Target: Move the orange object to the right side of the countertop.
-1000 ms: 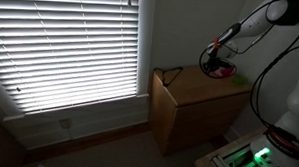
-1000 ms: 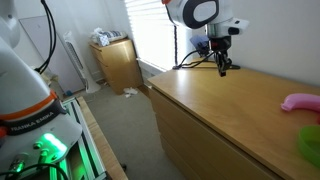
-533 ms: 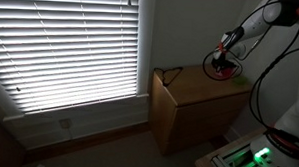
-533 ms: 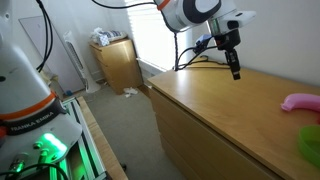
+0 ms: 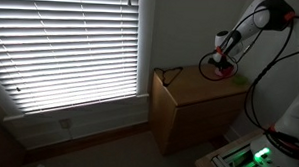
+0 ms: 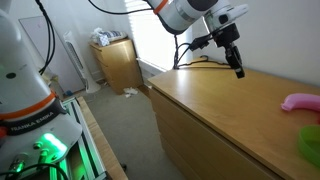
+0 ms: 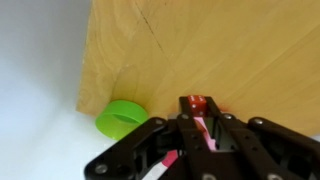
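The orange object would fall short of the pink item if I let go now. I should move my gripper about 3 cm outward and about 2 cm down first, then open it to let go.
My gripper (image 7: 196, 112) is shut on the orange object (image 7: 192, 103), a small orange-red lump at the fingertips. It hangs above the light-brown wooden countertop (image 7: 230, 50). In both exterior views the gripper (image 6: 240, 70) (image 5: 222, 64) is a little above the countertop (image 6: 220, 110) (image 5: 194, 87), near its back edge. The orange object is too small to make out there. The small green item (image 7: 120, 117) lies at the countertop's edge close to the gripper in the wrist view. It also shows in an exterior view (image 6: 310, 145) next to the small pink item (image 6: 300, 102).
A black clothes hanger (image 6: 195, 62) lies along the back of the countertop by the window blinds (image 5: 71, 46). A second wooden cabinet (image 6: 118, 62) stands farther off on the floor. The countertop ends at a white wall (image 7: 40, 70) beside the green item.
The gripper has moved only a little over the countertop, holding the orange object.
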### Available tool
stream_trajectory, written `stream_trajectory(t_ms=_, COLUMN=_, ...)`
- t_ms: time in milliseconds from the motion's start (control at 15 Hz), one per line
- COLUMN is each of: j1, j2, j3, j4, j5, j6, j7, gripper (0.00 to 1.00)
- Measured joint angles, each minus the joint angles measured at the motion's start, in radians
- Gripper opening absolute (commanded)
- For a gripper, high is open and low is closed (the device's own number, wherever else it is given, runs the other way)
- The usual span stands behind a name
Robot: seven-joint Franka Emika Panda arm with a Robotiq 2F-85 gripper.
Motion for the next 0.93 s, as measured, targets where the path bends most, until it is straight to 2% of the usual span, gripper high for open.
stream_trajectory(t_ms=400, j1=-0.038, j2=0.114, j3=-0.006, j4=0.067, j5=-0.013, j6=-0.006, j7=0.124, gripper=0.04)
stream_trajectory(t_ms=733, j1=-0.082, j2=0.183, j3=-0.011, j4=0.161, j5=-0.015, j6=0.004, j7=0.135, gripper=0.04)
stream_trajectory(t_ms=800, j1=-0.089, j2=0.193, j3=-0.012, j4=0.177, j5=-0.015, j6=0.004, j7=0.135, gripper=0.43)
stream_trajectory(t_ms=933, j1=-0.098, j2=0.209, j3=-0.009, j4=0.200, j5=-0.015, j6=0.003, j7=0.134, gripper=0.50)
